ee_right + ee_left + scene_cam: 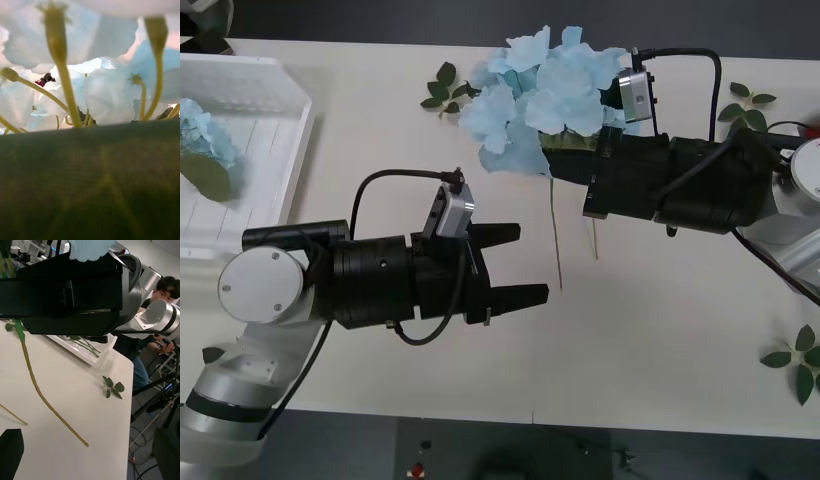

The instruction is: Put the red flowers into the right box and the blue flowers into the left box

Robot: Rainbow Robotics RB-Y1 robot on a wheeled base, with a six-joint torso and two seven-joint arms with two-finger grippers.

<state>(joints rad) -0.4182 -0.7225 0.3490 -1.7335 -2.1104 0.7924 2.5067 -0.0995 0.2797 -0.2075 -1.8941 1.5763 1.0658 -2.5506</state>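
Next, my left gripper grabs the blue flower by its long thin stem (556, 235) (41, 395) to put it into the left box.
A bunch of blue flowers (545, 95) sits at the tip of my right gripper (572, 150), which is shut on it near the heads. Its thin stems (558, 240) trail down toward the table, and one long stem (37, 390) hangs free above the tabletop. Pale petals (108, 93) and a green leaf (90, 180) press close to the right wrist camera. My left gripper (518, 265) hovers open over the table middle, beside the stems. The left box (270, 80) holds one blue flower (200, 135). The right box (95, 359) holds green stems.
Loose green leaf sprigs lie at the table's far side (445, 90), behind the right arm (745, 105), at the near right edge (800, 360) and by the table corner (112, 387). Bare tabletop lies between the two arms.
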